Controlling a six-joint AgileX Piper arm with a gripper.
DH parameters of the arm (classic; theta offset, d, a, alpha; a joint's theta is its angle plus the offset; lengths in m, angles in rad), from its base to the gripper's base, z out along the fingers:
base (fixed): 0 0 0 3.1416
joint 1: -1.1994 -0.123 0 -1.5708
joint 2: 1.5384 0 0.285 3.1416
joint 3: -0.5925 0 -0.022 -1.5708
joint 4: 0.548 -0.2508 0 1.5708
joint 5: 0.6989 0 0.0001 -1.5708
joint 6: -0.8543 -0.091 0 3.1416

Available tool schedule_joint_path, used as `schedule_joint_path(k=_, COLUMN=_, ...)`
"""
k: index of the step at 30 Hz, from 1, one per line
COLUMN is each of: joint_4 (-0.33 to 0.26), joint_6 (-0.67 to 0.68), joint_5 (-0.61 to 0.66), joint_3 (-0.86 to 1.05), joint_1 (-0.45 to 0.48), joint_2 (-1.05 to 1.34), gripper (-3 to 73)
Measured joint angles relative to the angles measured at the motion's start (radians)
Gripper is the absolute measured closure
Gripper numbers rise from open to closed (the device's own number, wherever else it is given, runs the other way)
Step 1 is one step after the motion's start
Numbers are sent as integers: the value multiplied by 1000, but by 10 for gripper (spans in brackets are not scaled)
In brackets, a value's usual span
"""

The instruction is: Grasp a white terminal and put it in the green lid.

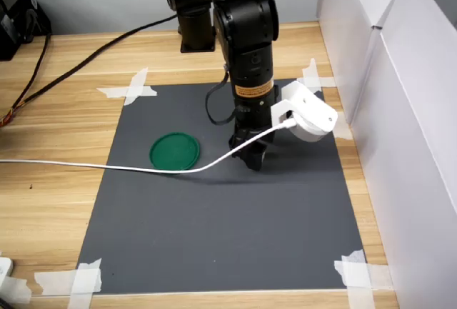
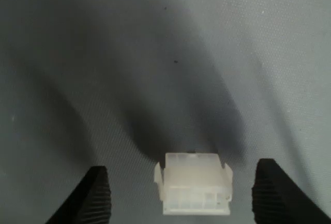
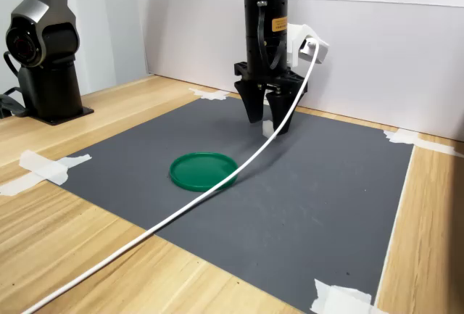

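Next, my gripper grips the white terminal by its clip-bearing sides to put it in the green lid (image 1: 174, 151).
The white terminal (image 2: 194, 183) lies on the dark grey mat, a small stepped plastic block. My gripper (image 2: 184, 182) is open and straddles it, one black finger (image 2: 95, 195) on each side with a gap to the block. In the second exterior view the gripper (image 3: 267, 117) points straight down at the mat, and the terminal (image 3: 268, 127) shows as a white speck between the fingertips. In the first exterior view the gripper (image 1: 251, 158) hides the terminal. The green lid (image 1: 174, 151) (image 3: 204, 170) lies flat and empty on the mat, a short way off toward the first exterior view's left.
The mat (image 1: 228, 237) is taped at its corners to a wooden table. A white cable (image 1: 107, 165) runs from the wrist camera (image 1: 308, 115) across the lid's edge. White panels (image 1: 400, 109) wall the first exterior view's right. My arm's base (image 3: 43, 46) stands at the second exterior view's left.
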Motion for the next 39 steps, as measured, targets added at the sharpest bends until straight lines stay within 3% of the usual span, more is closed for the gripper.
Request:
schedule_joint_path(k=7, joint_4=16, joint_6=-37, joint_5=-5, joint_3=0, joint_1=0, joint_2=-11, gripper=21)
schedule_joint_path(k=11, joint_4=19, joint_6=-48, joint_5=-6, joint_3=0, joint_1=0, joint_2=-11, gripper=59)
schedule_joint_path(k=15, joint_4=19, joint_6=-52, joint_5=-7, joint_3=0, joint_1=0, joint_2=-11, gripper=135)
schedule_joint_path(k=23, joint_4=21, joint_6=-71, joint_5=-8, joint_3=0, joint_1=0, joint_2=-11, gripper=373)
schedule_joint_path(k=39, joint_4=37, joint_6=-71, joint_5=-4, joint_3=-9, joint_1=0, joint_2=14, gripper=381)
